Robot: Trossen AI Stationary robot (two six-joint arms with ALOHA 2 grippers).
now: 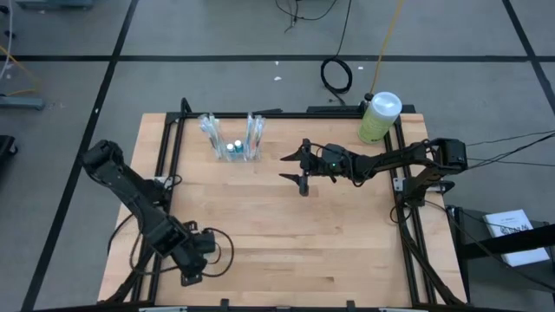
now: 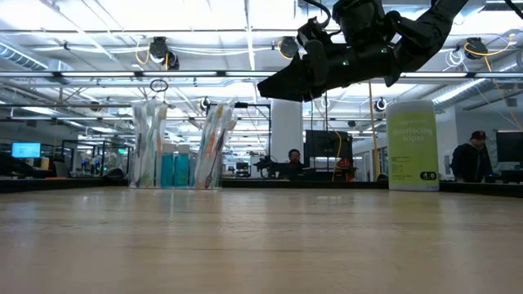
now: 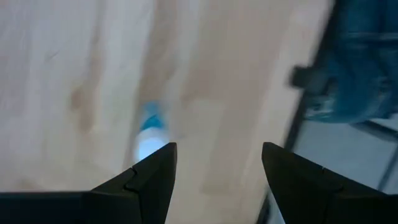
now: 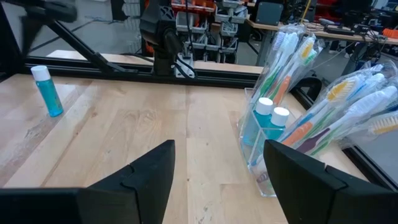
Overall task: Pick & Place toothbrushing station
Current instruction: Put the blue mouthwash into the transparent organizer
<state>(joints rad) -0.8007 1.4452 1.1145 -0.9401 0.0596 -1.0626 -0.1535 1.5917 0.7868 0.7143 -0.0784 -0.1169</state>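
Observation:
I need to lower my left gripper about 4 cm and line it up with the cap before I close on the white cap [image 3: 151,143]. The cap is outside my fingers, so I would miss the cap if I closed now.
The toothbrushing station [image 1: 232,139] is a clear plastic holder full of toothbrushes, with two small blue bottles between them. It stands on its base at the table's far left-centre and also shows in the low view [image 2: 184,147] and the right wrist view [image 4: 298,106]. My right gripper [image 1: 293,168] is open and empty above the table's middle, to the right of the station, its fingers pointing toward it [image 4: 217,168]. My left gripper [image 1: 198,260] is open and empty at the near left, pointing down over a small blue bottle [image 3: 149,130].
A large green bottle with a white cap [image 1: 379,117] stands at the far right corner. A small blue bottle [image 4: 48,90] stands alone on the wood near my left arm. A black frame [image 1: 286,113] runs along the table's edges. People sit in the room behind.

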